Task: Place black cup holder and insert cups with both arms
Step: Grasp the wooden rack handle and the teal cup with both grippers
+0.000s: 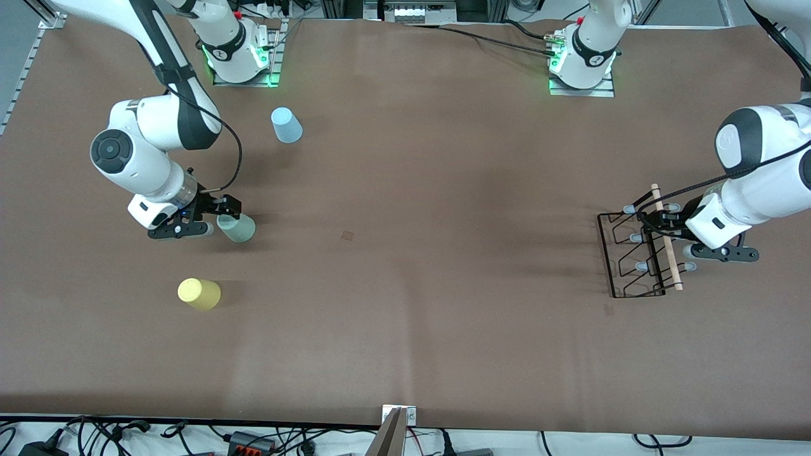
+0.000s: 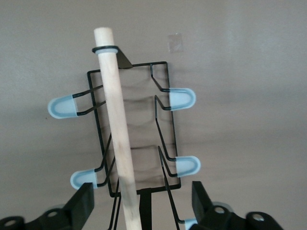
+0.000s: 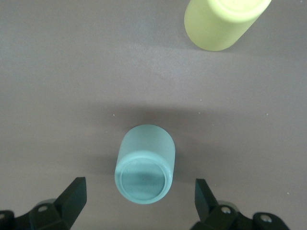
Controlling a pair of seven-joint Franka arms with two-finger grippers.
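The pale green cup's top point(image 1: 235, 227) point(image 3: 143, 177) is still beyond my open fingers, so my right gripper needs to move toward it first and then close on the cup.
The black cup holder point(image 1: 633, 256) rests on the table near the left arm's end, its wooden rod handle point(image 1: 666, 244) on top. My left gripper point(image 1: 666, 227) is over it and open. In the left wrist view the rod point(image 2: 117, 129) runs between the open fingers point(image 2: 84, 203) without touching them, with the gripper point(image 2: 142, 203) low over the holder point(image 2: 165, 129). My right gripper point(image 1: 218, 216) is open above the pale green cup point(image 1: 238, 228). In the right wrist view that cup point(image 3: 144, 165) stands below the spread fingers point(image 3: 74, 194), untouched, with the gripper point(image 3: 139, 196) still above it.
The yellow cup point(image 1: 199, 294) stands nearer the front camera than the green one and also shows in the right wrist view point(image 3: 223, 21). The light blue cup point(image 1: 286, 125) stands near the right arm's base. Brown cloth point(image 1: 412, 253) covers the table.
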